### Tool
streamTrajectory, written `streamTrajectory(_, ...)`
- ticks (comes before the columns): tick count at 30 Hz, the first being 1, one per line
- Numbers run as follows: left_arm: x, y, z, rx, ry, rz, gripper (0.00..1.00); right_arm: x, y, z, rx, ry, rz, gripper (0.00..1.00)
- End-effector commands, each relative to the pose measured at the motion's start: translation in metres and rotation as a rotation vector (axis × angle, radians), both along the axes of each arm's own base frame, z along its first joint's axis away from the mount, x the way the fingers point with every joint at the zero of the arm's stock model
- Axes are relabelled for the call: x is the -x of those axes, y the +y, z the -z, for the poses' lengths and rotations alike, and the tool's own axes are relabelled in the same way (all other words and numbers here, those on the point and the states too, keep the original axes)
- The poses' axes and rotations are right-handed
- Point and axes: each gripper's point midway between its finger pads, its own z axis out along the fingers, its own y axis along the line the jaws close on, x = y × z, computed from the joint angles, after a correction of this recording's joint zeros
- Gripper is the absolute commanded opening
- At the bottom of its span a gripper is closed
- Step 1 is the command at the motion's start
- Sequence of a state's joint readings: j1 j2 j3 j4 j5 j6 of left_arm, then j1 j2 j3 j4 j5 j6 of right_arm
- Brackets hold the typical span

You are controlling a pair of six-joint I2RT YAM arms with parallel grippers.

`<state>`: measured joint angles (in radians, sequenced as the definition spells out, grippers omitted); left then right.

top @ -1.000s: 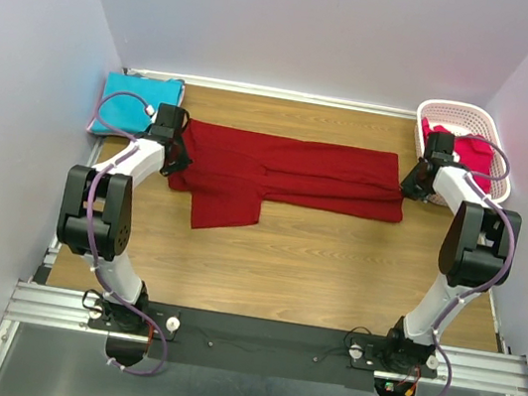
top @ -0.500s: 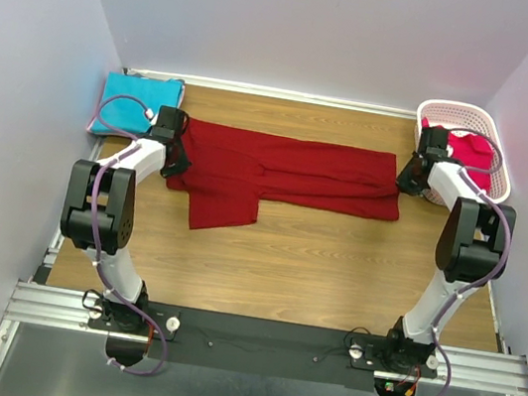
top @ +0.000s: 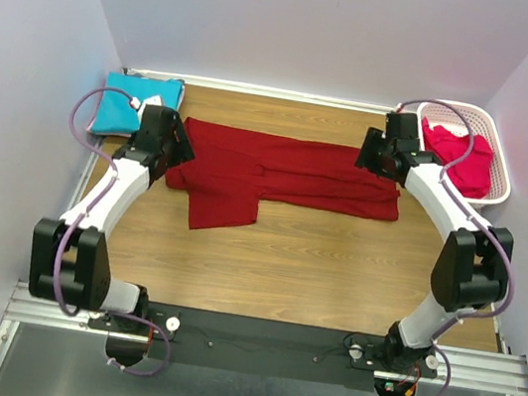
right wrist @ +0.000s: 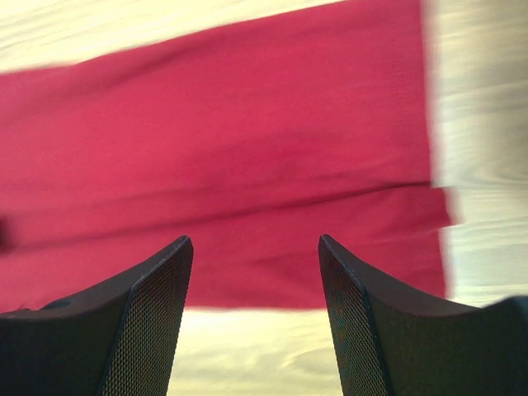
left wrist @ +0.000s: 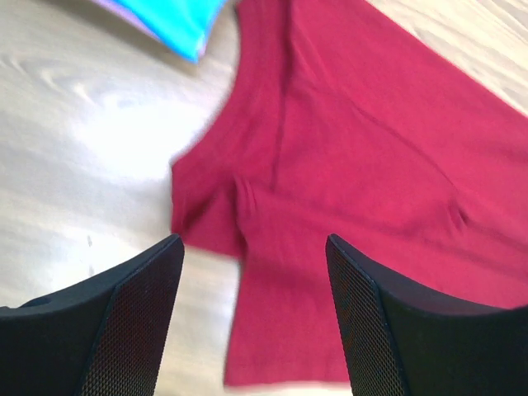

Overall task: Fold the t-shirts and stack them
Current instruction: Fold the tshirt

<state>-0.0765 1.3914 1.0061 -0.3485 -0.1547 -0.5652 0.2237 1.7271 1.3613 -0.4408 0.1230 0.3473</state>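
My left gripper grabs the hanging sleeve's hem at its collar-side corner next, to fold the sleeve over the dark red t-shirt's body.
A dark red t-shirt lies flat across the table, folded lengthwise, with one sleeve part hanging toward the near side. My left gripper hovers open over its left, collar end; in the left wrist view the left gripper has nothing between its fingers. My right gripper hovers open over the shirt's right end; in the right wrist view the right gripper also holds nothing. A folded turquoise t-shirt lies at the back left. A pinkish-red t-shirt sits in the basket.
The white latticed basket stands at the back right corner against the wall. Walls close in the table on the left, back and right. A corner of the turquoise cloth shows just beyond the red collar.
Both grippers went from shut on the dark red shirt's ends to open and let it go. Both arms rose; the right gripper moved left and back over the shirt.
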Motion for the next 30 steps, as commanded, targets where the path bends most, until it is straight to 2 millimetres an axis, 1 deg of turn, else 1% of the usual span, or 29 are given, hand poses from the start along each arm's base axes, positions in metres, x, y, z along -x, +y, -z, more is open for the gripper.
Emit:
streamTrajectory(1, 0.042, -0.018, 0.032, 0.000, 0.093, 0.044, 0.78, 0.037, 0.074, 0.012, -0.135, 0.066, -0.208, 0.70)
streamTrajectory(2, 0.050, -0.031, 0.038, 0.007, 0.110, 0.080, 0.77, 0.044, 0.090, 0.019, -0.175, 0.080, -0.247, 0.70)
streamTrajectory(3, 0.057, -0.036, 0.044, 0.011, 0.126, 0.095, 0.78, 0.052, 0.106, 0.026, -0.210, 0.104, -0.289, 0.70)
streamTrajectory(4, 0.070, -0.042, 0.059, 0.018, 0.168, 0.118, 0.78, 0.067, 0.135, 0.028, -0.262, 0.128, -0.373, 0.70)
streamTrajectory(5, 0.076, -0.045, 0.066, 0.026, 0.186, 0.118, 0.77, 0.072, 0.151, 0.031, -0.299, 0.135, -0.394, 0.70)
streamTrajectory(6, 0.082, -0.048, 0.073, 0.030, 0.205, 0.129, 0.76, 0.081, 0.162, 0.038, -0.318, 0.156, -0.417, 0.70)
streamTrajectory(7, 0.092, -0.053, 0.085, 0.031, 0.238, 0.145, 0.74, 0.094, 0.181, 0.048, -0.340, 0.194, -0.461, 0.70)
streamTrajectory(9, 0.102, -0.057, 0.096, 0.034, 0.272, 0.167, 0.73, 0.102, 0.201, 0.054, -0.389, 0.210, -0.478, 0.69)
streamTrajectory(10, 0.106, -0.057, 0.102, 0.031, 0.293, 0.172, 0.71, 0.112, 0.212, 0.065, -0.398, 0.243, -0.498, 0.69)
streamTrajectory(12, 0.111, -0.055, 0.111, 0.026, 0.321, 0.169, 0.69, 0.117, 0.226, 0.071, -0.428, 0.257, -0.499, 0.68)
streamTrajectory(13, 0.112, -0.056, 0.113, 0.025, 0.328, 0.172, 0.68, 0.126, 0.236, 0.075, -0.443, 0.275, -0.520, 0.67)
streamTrajectory(14, 0.113, -0.057, 0.115, 0.027, 0.337, 0.176, 0.67, 0.129, 0.241, 0.078, -0.455, 0.283, -0.526, 0.67)
streamTrajectory(15, 0.115, -0.058, 0.119, 0.027, 0.352, 0.182, 0.66, 0.132, 0.248, 0.086, -0.470, 0.302, -0.527, 0.67)
streamTrajectory(16, 0.116, -0.060, 0.122, 0.030, 0.361, 0.191, 0.65, 0.138, 0.257, 0.087, -0.480, 0.316, -0.548, 0.66)
streamTrajectory(17, 0.117, -0.062, 0.123, 0.030, 0.366, 0.198, 0.64, 0.140, 0.261, 0.091, -0.485, 0.326, -0.546, 0.66)
streamTrajectory(18, 0.118, -0.063, 0.126, 0.027, 0.378, 0.201, 0.63, 0.143, 0.263, 0.100, -0.479, 0.345, -0.544, 0.66)
streamTrajectory(20, 0.120, -0.064, 0.131, 0.025, 0.393, 0.211, 0.61, 0.146, 0.269, 0.104, -0.480, 0.354, -0.552, 0.65)
streamTrajectory(22, 0.122, -0.065, 0.136, 0.026, 0.409, 0.217, 0.59, 0.149, 0.271, 0.112, -0.477, 0.372, -0.551, 0.65)
streamTrajectory(23, 0.123, -0.066, 0.138, 0.029, 0.416, 0.221, 0.54, 0.149, 0.273, 0.113, -0.478, 0.374, -0.551, 0.65)
streamTrajectory(24, 0.124, -0.066, 0.141, 0.027, 0.429, 0.224, 0.52, 0.149, 0.273, 0.116, -0.477, 0.379, -0.548, 0.64)
streamTrajectory(25, 0.125, -0.067, 0.143, 0.028, 0.434, 0.227, 0.48, 0.149, 0.274, 0.119, -0.478, 0.386, -0.546, 0.64)
streamTrajectory(26, 0.125, -0.067, 0.143, 0.028, 0.437, 0.231, 0.48, 0.150, 0.275, 0.120, -0.478, 0.388, -0.548, 0.63)
streamTrajectory(28, 0.127, -0.068, 0.145, 0.027, 0.445, 0.234, 0.37, 0.150, 0.277, 0.124, -0.477, 0.395, -0.546, 0.61)
streamTrajectory(30, 0.126, -0.068, 0.144, 0.025, 0.440, 0.236, 0.29, 0.150, 0.279, 0.124, -0.479, 0.398, -0.547, 0.54)
